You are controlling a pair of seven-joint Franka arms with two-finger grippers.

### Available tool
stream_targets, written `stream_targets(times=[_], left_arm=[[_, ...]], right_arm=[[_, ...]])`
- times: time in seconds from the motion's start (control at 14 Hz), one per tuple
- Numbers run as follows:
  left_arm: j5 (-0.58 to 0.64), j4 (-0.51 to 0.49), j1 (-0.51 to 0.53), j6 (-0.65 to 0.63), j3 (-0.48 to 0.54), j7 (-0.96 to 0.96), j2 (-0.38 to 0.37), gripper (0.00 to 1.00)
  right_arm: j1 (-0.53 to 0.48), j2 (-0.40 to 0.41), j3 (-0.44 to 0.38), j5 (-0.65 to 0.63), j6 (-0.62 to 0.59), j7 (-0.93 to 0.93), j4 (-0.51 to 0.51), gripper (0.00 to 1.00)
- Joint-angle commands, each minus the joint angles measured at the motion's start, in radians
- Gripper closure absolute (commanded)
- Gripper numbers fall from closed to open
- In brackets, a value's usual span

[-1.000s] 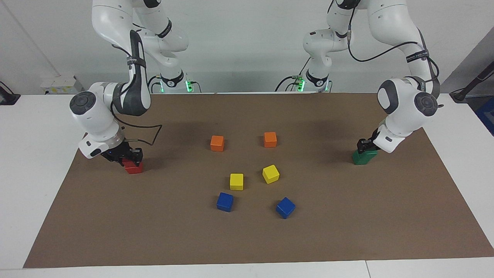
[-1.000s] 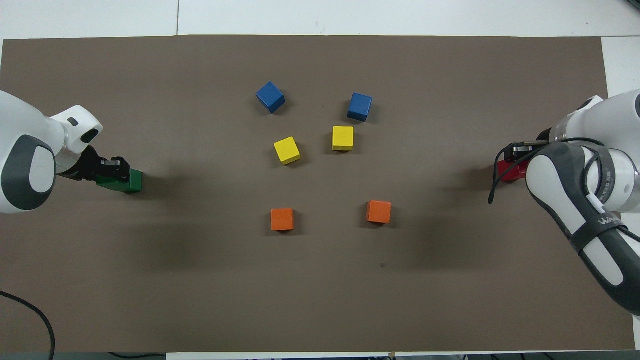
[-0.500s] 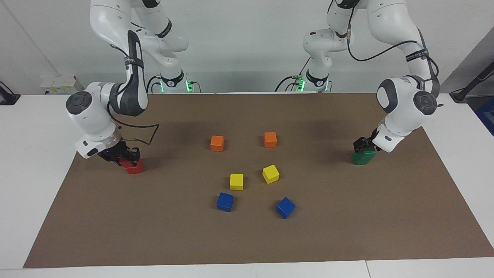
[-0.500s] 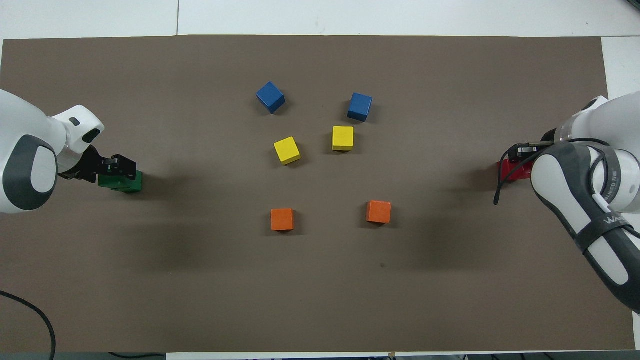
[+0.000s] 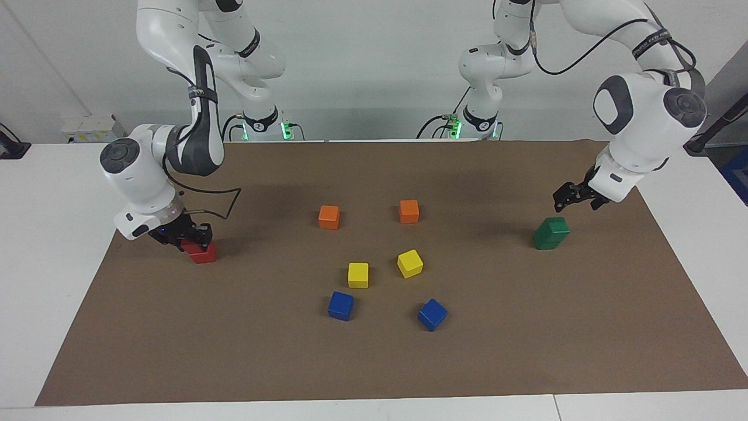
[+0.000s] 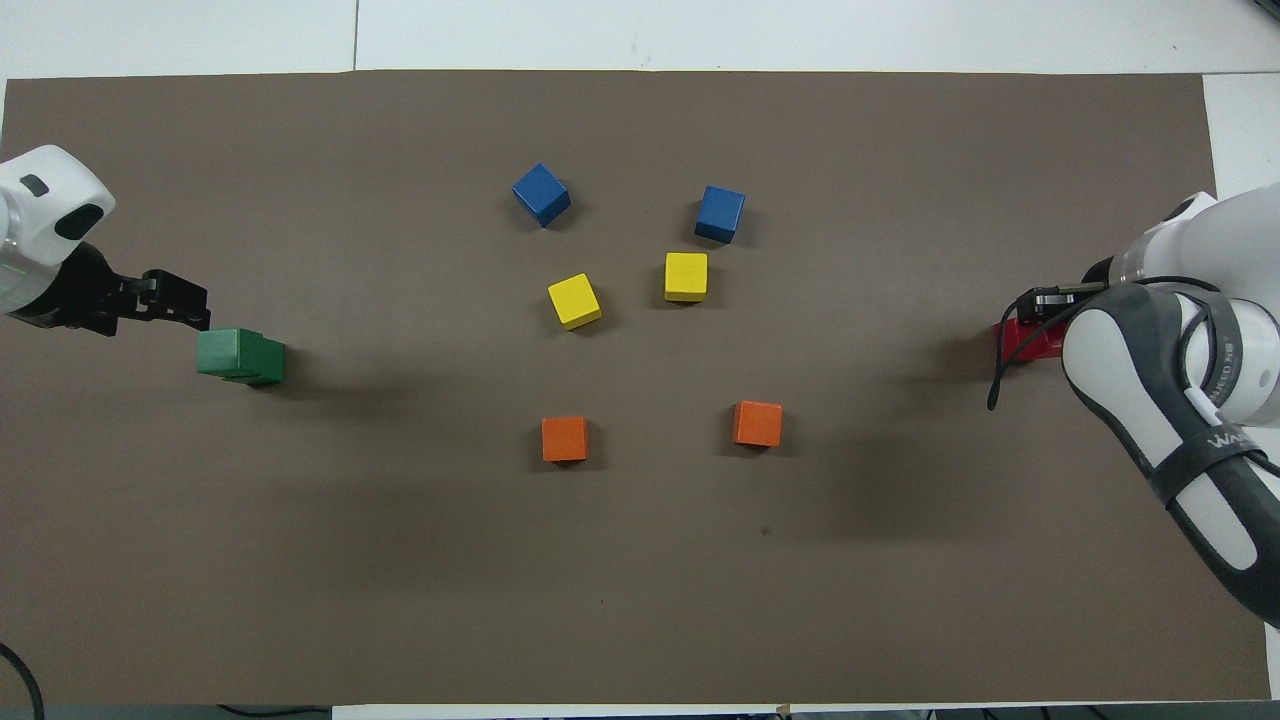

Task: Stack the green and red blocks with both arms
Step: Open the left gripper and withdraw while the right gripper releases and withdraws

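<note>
The upper red block, low over the red blocks, would stand, so my right gripper should release it now.
Two dark green blocks (image 5: 551, 233) stand stacked at the left arm's end of the mat, the upper one slightly offset; they also show in the overhead view (image 6: 240, 357). My left gripper (image 5: 575, 196) is open and empty, raised above the stack and clear of it. My right gripper (image 5: 188, 240) is down on the red blocks (image 5: 203, 252) at the right arm's end of the mat. It covers the upper red block. In the overhead view the right arm hides most of the red blocks (image 6: 1020, 342).
In the middle of the brown mat (image 5: 374, 362) lie two orange cubes (image 5: 329, 217) (image 5: 409, 211), two yellow cubes (image 5: 358, 275) (image 5: 410, 263) and two blue cubes (image 5: 340, 306) (image 5: 432, 314). White table surrounds the mat.
My left gripper has let go of the upper green block and risen off the stack. My right arm shifted slightly at the red blocks, then held still.
</note>
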Motion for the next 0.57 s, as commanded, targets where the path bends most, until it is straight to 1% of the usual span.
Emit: stream_targets(times=[0.0, 0.07, 0.14, 0.21, 0.5], left_arm=[[0.009, 0.031, -0.012, -0.051, 0.006, -0.001, -0.055, 0.00], [0.009, 0.031, -0.010, -0.062, 0.008, -0.001, -0.075, 0.00], [0.009, 0.034, -0.010, -0.081, 0.006, -0.001, -0.091, 0.00], [0.009, 0.044, -0.012, -0.112, 0.006, -0.001, -0.094, 0.00], [0.005, 0.049, -0.013, -0.148, -0.010, -0.001, -0.105, 0.00]], right_arm=[[-0.009, -0.020, 0.011, 0.001, 0.024, -0.027, -0.029, 1.00], [-0.004, -0.019, 0.011, 0.001, 0.024, -0.024, -0.026, 0.69], [-0.003, -0.017, 0.011, 0.001, 0.024, -0.021, -0.024, 0.17], [-0.004, -0.017, 0.011, 0.001, 0.024, -0.023, -0.023, 0.00], [-0.004, -0.016, 0.011, 0.001, 0.024, -0.023, -0.020, 0.00]])
